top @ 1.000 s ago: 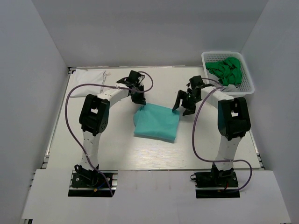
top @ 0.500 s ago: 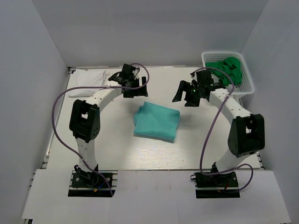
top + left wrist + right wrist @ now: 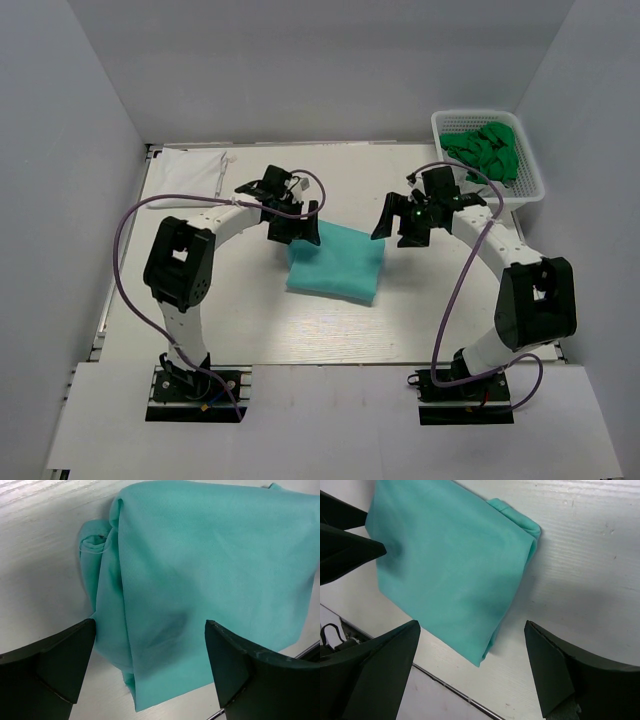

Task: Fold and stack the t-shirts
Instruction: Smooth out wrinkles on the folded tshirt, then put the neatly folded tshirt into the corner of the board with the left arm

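The layers of the folded teal t-shirt need to be pinched together next by my left gripper at the side edge nearest the white t-shirt [image 3: 190,163], so the teal t-shirt can be stacked there still folded.
A folded light teal t-shirt [image 3: 337,263] lies flat in the middle of the table. My left gripper [image 3: 295,228] hovers open over its far left corner; the left wrist view shows the teal cloth [image 3: 200,570] below the wide-apart jaws of that gripper [image 3: 150,625], which hold nothing. My right gripper [image 3: 400,220] hangs open just beyond the shirt's far right corner. In the right wrist view the shirt [image 3: 450,565] lies ahead of the empty gripper [image 3: 471,625]. A white t-shirt [image 3: 190,163] rests at the back left. Bright green t-shirts [image 3: 485,150] fill the basket.
The white mesh basket [image 3: 530,190] stands at the back right corner, close behind the right arm. Grey walls enclose the table on three sides. The table's near edge strip [image 3: 445,682] shows in the right wrist view.
Both grippers have opened wide. Both arms swung toward the back, away from the teal shirt, then came back to its far corners. The shirt lies as before.
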Tool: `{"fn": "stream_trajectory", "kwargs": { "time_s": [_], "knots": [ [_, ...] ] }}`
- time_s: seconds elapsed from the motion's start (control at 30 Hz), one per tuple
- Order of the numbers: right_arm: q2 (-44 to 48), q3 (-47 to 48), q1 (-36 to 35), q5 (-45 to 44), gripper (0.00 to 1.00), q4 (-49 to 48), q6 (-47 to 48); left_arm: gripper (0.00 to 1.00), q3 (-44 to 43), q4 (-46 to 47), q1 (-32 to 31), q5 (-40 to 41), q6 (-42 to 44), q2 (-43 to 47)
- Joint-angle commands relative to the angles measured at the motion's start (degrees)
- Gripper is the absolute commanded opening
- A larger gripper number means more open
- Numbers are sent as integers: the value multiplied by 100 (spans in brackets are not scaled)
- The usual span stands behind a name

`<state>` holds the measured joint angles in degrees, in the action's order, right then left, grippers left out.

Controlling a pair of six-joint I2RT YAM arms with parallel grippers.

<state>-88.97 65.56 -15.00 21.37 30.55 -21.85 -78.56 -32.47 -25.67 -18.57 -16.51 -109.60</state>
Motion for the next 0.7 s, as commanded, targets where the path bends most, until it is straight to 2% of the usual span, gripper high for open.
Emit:
{"fn": "stream_trajectory", "kwargs": {
  "time_s": [0.0, 0.1, 0.27, 0.53, 0.6, 0.63, 0.67],
  "knots": [
    [257, -131, 33, 44, 91, 4, 145, 100, -62, 144, 9, -401, 78, -87],
    [301, -166, 41, -80, 91, 56, 137, 100, -62, -13, 9, -402, -97, -306],
    [397, -298, 50, -133, 91, 39, 128, 100, -62, -330, 9, 274, -221, -510],
    [512, -421, 50, -282, 91, 13, 31, 77, 394, 47, -209, -156, -510, -510],
    [591, -474, 59, -474, 91, 13, 5, 73, 464, 48, -324, 36, -667, -510],
    [617, -491, 68, -562, 91, 56, -12, 72, 465, 48, -385, 403, -747, -588],
    [670, -526, 77, -607, 91, 66, -21, 67, 517, -48, -490, 624, -844, -589]
  ]
}}
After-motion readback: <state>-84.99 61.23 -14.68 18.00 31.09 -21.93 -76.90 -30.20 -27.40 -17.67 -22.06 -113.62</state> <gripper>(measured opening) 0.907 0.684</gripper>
